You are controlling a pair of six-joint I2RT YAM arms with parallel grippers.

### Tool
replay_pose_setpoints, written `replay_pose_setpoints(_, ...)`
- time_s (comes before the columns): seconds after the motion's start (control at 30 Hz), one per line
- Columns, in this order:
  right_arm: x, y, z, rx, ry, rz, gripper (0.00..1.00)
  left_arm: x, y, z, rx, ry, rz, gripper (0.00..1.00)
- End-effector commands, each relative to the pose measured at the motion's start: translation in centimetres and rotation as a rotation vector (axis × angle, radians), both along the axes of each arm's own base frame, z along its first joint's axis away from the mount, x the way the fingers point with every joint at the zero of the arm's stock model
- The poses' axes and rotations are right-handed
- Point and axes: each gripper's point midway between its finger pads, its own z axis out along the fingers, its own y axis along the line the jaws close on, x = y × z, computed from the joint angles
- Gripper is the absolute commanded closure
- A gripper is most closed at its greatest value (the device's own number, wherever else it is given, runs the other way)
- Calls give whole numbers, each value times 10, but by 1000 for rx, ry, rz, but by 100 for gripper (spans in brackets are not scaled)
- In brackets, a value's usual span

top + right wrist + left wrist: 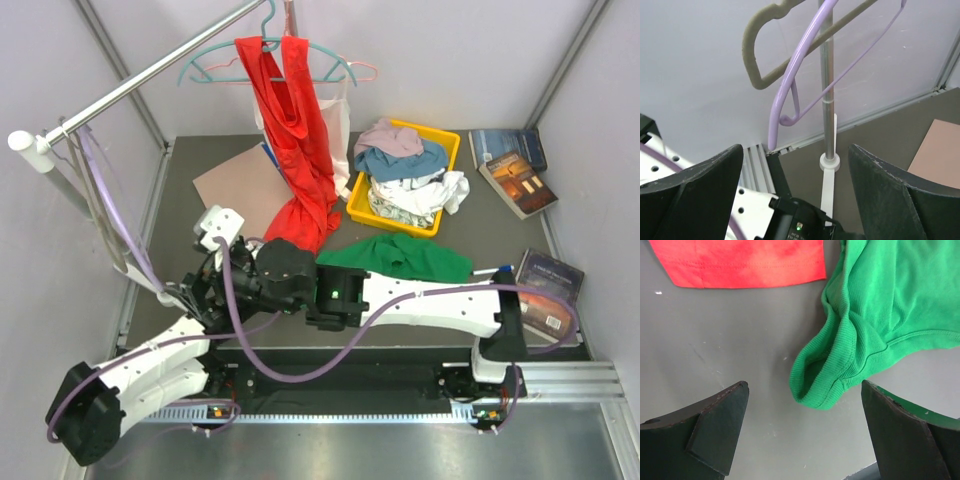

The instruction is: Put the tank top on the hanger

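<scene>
The hanger has to come off the rail before it can go into the tank top, so the robot's right gripper should reach the lavender hanger [105,200] and grab the hanger's near end [153,280].
The bright green tank top [400,258] lies crumpled on the grey table, right of centre. In the left wrist view one folded strap end [840,365] reaches down between my left fingers. My left gripper [290,268] [804,390] is open just above the table, with nothing held. The pale lavender hanger [105,200] hangs from the rack rod at far left and shows in the right wrist view [776,102]. My right gripper [318,305] [796,148] is open and empty. It points left toward the rack, just short of the hanger.
A red tank top [300,130] [740,260] hangs on a teal hanger [215,55] beside a pink one [365,70]. A yellow bin [365,210] holds clothes. Books [515,170] lie right, brown card [235,185] behind. The rack pole [827,110] and an olive hanger [747,45] stand by the left wall.
</scene>
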Motion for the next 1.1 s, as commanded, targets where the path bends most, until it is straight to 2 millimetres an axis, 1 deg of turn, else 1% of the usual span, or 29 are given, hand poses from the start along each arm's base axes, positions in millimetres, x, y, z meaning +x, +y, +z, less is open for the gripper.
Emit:
replay_pose_setpoints(0.0,-5,7,50,140,-23,-36,15,2,3,6,-21,-34,26,1)
replay_pose_setpoints(0.03,-4,12,45,133,-17,-40,15,2,4,5,-20,-35,27,1)
replay_pose_setpoints(0.07,-5,14,43,132,-16,-40,15,2,4,6,-23,-39,27,1)
replay_pose_setpoints(0.1,-5,16,46,140,-14,-40,15,2,3,7,-26,-40,28,1)
replay_pose_setpoints(0.13,-4,21,39,124,-7,-43,15,2,4,7,-25,-41,29,1)
replay_pose_setpoints(0.17,-5,24,36,117,-6,-42,15,2,4,7,-26,-42,29,1)
replay_pose_setpoints(0.2,-5,26,41,125,-3,-41,15,2,4,7,-25,-41,29,1)
replay_pose_setpoints(0.23,-4,31,31,100,4,-50,15,2,4,6,-24,-40,29,1)
replay_pose_setpoints(0.27,-2,33,29,93,8,-59,15,2,4,7,-25,-41,31,1)
replay_pose_setpoints(0.3,-2,34,35,103,8,-63,15,3,4,8,-28,-43,31,1)
replay_pose_setpoints(0.33,0,38,25,76,13,-77,15,2,4,6,-26,-41,30,1)
replay_pose_setpoints(0.37,1,41,22,68,14,-83,15,2,4,7,-27,-42,31,1)
replay_pose_setpoints(0.4,3,41,27,76,15,-92,15,2,4,8,-28,-45,33,1)
replay_pose_setpoints(0.43,5,46,15,39,16,-100,15,2,5,7,-26,-43,33,1)
replay_pose_setpoints(0.47,5,47,14,34,19,-103,15,2,4,7,-28,-45,33,1)
replay_pose_setpoints(0.5,5,48,18,41,21,-106,16,2,4,7,-29,-46,31,1)
replay_pose_setpoints(0.53,7,52,9,17,22,-117,16,2,4,7,-29,-44,34,1)
replay_pose_setpoints(0.57,8,53,8,12,22,-124,16,3,4,8,-28,-47,34,1)
replay_pose_setpoints(0.6,9,53,12,18,20,-131,16,2,5,7,-28,-44,35,1)
replay_pose_setpoints(0.63,13,54,4,-8,17,-154,16,2,5,7,-28,-44,35,1)
replay_pose_setpoints(0.7,18,52,2,-21,11,-187,16,2,5,7,-29,-45,35,1)
replay_pose_setpoints(0.73,23,49,-2,-33,11,-224,17,3,5,7,-28,-45,36,1)
replay_pose_setpoints(0.8,30,44,-3,-47,-2,-266,17,3,5,7,-27,-46,37,1)
replay_pose_setpoints(0.83,36,39,-5,-59,-6,-307,17,3,5,8,-29,-46,38,1)
replay_pose_setpoints(0.93,46,27,-1,-66,-19,-356,17,3,5,7,-28,-46,39,1)
replay_pose_setpoints(0.97,47,26,-5,-76,-25,-356,17,3,5,8,-29,-49,41,1)
replay_pose_setpoints(1.0,47,21,3,-66,-37,-353,17,3,5,8,-29,-49,41,1)
replay_pose_setpoints(1.03,43,23,9,-39,-44,-324,17,3,6,8,-30,-48,42,1)
replay_pose_setpoints(1.07,41,25,4,-46,-54,-301,17,3,6,8,-29,-49,41,1)
